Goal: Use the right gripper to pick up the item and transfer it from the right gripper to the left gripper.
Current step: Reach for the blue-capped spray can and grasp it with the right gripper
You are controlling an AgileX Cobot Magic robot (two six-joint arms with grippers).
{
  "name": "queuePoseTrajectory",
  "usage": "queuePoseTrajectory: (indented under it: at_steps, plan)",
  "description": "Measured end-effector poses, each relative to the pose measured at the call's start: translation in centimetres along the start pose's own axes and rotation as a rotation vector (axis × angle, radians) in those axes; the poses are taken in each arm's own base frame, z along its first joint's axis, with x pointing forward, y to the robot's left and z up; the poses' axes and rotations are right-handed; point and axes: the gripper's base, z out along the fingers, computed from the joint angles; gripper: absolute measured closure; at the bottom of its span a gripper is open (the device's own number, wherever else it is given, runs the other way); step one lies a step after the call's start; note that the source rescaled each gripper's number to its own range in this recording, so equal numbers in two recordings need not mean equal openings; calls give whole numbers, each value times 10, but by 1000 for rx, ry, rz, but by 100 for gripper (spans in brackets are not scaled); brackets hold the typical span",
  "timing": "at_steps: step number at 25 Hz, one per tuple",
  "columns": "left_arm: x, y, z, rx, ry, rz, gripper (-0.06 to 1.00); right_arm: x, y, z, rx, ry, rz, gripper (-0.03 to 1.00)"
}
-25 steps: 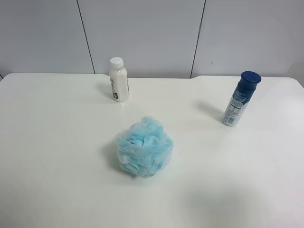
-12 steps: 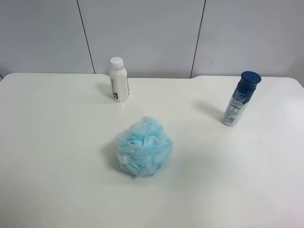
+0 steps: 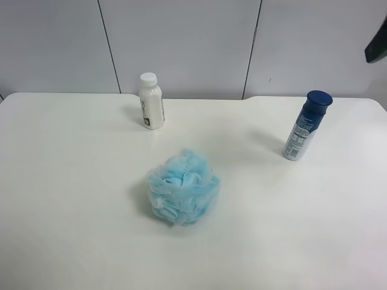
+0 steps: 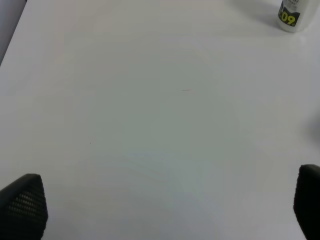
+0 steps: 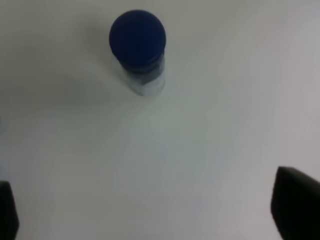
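I will grab the can by its dark blue cap with my right gripper next. The can's silver-white body (image 3: 298, 142) then stays free for my left gripper.
The item, a slim silver-white can with a blue label and dark blue cap (image 3: 300, 125), stands upright on the white table (image 3: 72, 181) at the right. The right wrist view looks down on its cap (image 5: 137, 37). My right gripper (image 5: 152, 215) is open and empty, high above the table, with the can ahead of its fingertips (image 5: 297, 210) and apart from them. A black part of the arm at the exterior high view's right (image 3: 377, 42) shows at the top right edge. My left gripper (image 4: 165, 207) is open and empty over bare table, with its fingertips (image 4: 22, 205) wide apart.
A white, white-capped bottle (image 3: 151, 101) stands upright at the back, left of centre; its base shows in the left wrist view (image 4: 292, 12). A fluffy light-blue mesh puff (image 3: 183, 187) lies mid-table. A grey panelled wall (image 3: 181, 42) rises behind the table's far edge.
A black part of an arm has come into the exterior high view at its top right edge. The can, bottle and puff have not moved.
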Motion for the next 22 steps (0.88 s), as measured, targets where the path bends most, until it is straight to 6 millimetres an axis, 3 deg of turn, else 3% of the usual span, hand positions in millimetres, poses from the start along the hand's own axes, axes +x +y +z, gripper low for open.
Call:
queuePoseTrajectory:
  at_steps: [4, 8, 14, 22]
  plan:
    - [0, 0, 0, 0, 0, 0, -6, -33, 0, 32, 4, 59, 19, -3]
    - [0, 0, 0, 0, 0, 0, -6, -51, -2, 70, 10, 135, 30, -3]
    - [0, 0, 0, 0, -1, 0, -6, -55, -4, 130, 6, 285, 49, -3]
    - [0, 0, 0, 0, -1, 0, -6, -51, -4, 181, -22, 413, 72, -3]
